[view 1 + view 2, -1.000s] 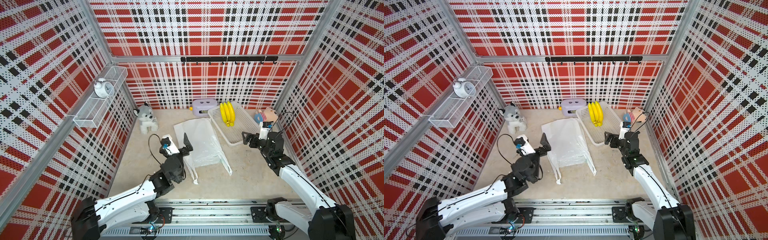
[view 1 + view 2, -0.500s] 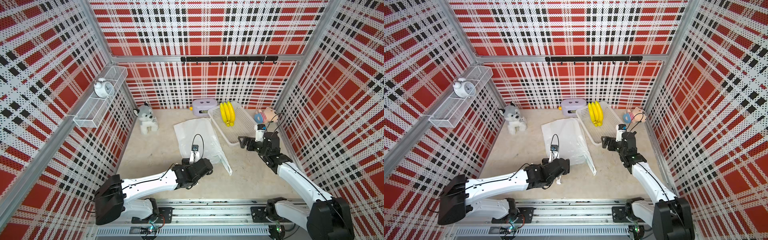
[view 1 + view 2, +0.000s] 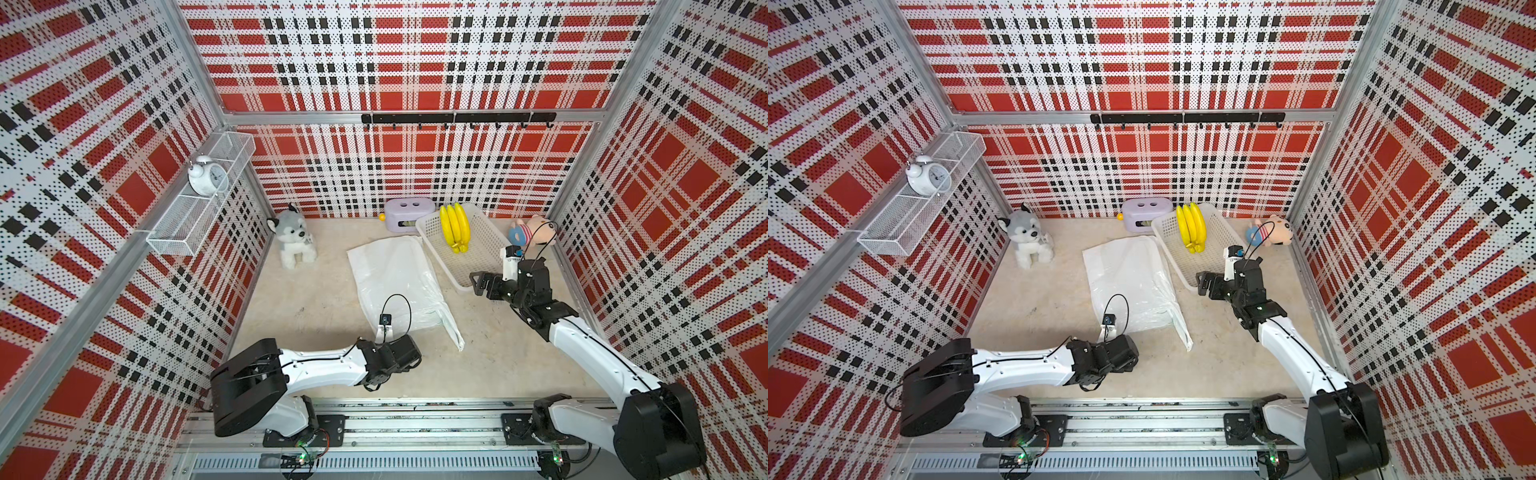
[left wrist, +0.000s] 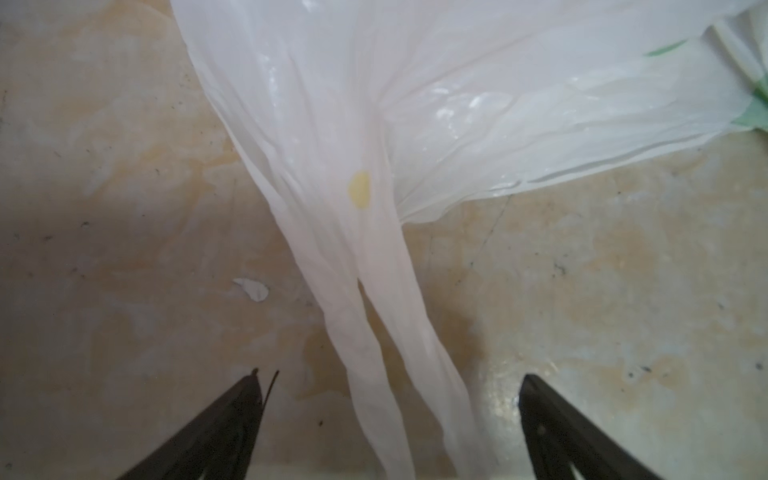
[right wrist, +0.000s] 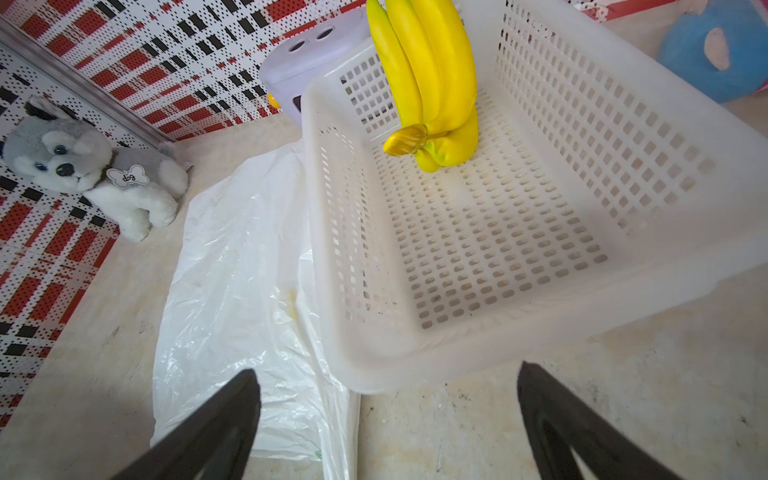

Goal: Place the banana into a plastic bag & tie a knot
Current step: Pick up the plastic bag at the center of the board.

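Note:
My left gripper grabs the plastic bag by one handle strip (image 4: 374, 353) next, which leaves the bag's opening and other handle free for the banana.
The banana (image 3: 455, 227) (image 3: 1192, 227) (image 5: 432, 79), a yellow bunch, leans on the far wall inside the white mesh basket (image 3: 484, 266). The plastic bag (image 3: 395, 278) (image 3: 1129, 278) (image 5: 232, 270) lies flat and empty beside the basket's left side. One handle strip (image 4: 374, 353) runs between the fingers of my left gripper (image 4: 390, 374) (image 3: 413, 359), which stands open, low over the bag's near end. The other handle (image 3: 453, 332) trails to the right. My right gripper (image 5: 386, 374) (image 3: 478, 282) is open and empty just in front of the basket's near corner. No knot is in view.
A husky plush (image 3: 293, 237) sits at the back left. A lilac box (image 3: 409, 214) and a small yellow ball (image 3: 381, 217) are at the back wall. A pig plush (image 3: 532, 232) lies right of the basket. A wire shelf with a clock (image 3: 208, 178) hangs on the left wall.
My left arm has swung from the bag's left side round to its near end and lowered over the handle. My right gripper has drifted slightly nearer and leftward along the basket. Both stayed open.

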`<state>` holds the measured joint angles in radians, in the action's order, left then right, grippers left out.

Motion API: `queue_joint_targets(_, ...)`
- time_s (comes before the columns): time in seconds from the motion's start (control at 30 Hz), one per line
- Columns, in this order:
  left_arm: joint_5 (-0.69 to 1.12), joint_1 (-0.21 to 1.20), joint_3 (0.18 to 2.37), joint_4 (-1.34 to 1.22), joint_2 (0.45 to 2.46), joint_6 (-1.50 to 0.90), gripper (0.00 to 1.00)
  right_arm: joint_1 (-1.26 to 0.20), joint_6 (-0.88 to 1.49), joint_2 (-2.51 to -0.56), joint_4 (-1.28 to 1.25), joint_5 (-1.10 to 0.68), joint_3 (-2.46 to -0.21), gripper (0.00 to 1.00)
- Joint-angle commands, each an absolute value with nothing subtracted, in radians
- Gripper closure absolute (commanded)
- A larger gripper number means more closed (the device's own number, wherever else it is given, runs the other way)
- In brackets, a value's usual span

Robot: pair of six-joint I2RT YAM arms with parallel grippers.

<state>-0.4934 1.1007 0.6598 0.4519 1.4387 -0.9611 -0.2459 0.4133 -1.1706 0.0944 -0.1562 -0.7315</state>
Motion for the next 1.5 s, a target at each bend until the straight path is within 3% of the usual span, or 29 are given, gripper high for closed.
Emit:
queue_joint_targets(0.0,-0.472,1.093,0.648,0.389,1.449,-0.97,0.01,-0.269,0.426,-1.161,0.129,-0.11,-0.741,0.0)
queue_joint_targets(0.07,-0.472,1.09,0.641,0.377,1.46,-0.969,0.06,-0.288,0.423,-1.165,0.136,-0.085,-0.74,0.0)
queue_joint_targets(0.23,-0.481,1.092,0.648,0.374,1.454,-0.973,0.36,-0.34,0.397,-1.171,0.158,-0.032,-0.76,0.0)
queue_joint_targets(0.43,-0.492,1.086,0.723,0.445,1.375,-0.95,0.79,-0.406,0.397,-1.18,0.158,-0.032,-0.783,0.0)
queue_joint_targets(0.57,-0.468,1.043,0.845,0.531,1.326,-0.882,0.95,-0.448,0.397,-1.177,0.158,-0.032,-0.773,0.0)
queue_joint_targets(0.93,-0.168,0.789,1.177,0.697,1.268,-0.604,0.99,-0.609,0.397,-1.165,0.158,-0.032,-0.768,0.0)
queue_joint_targets(0.97,-0.149,0.768,1.211,0.722,1.274,-0.582,1.0,-0.623,0.083,-1.171,-0.1,-0.118,-0.759,0.1)
queue_joint_targets(1.1,-0.126,0.725,1.329,0.816,1.309,-0.518,0.99,-0.673,-0.023,-1.206,-0.256,-0.123,-0.75,0.16)
queue_joint_targets(1.27,-0.123,0.684,1.448,0.922,1.351,-0.458,0.98,-0.789,-0.206,-1.241,-0.384,-0.115,-0.741,0.12)
queue_joint_targets(1.33,-0.1,0.664,1.488,0.953,1.365,-0.443,0.97,-0.827,-0.27,-1.276,-0.419,-0.08,-0.749,0.08)
queue_joint_targets(1.37,-0.096,0.659,1.504,0.963,1.371,-0.436,0.97,-0.833,-0.298,-1.292,-0.426,-0.052,-0.757,0.01)
queue_joint_targets(1.47,-0.086,0.653,1.537,0.986,1.381,-0.423,0.97,-0.836,-0.337,-1.359,-0.423,-0.028,-0.809,0.0)
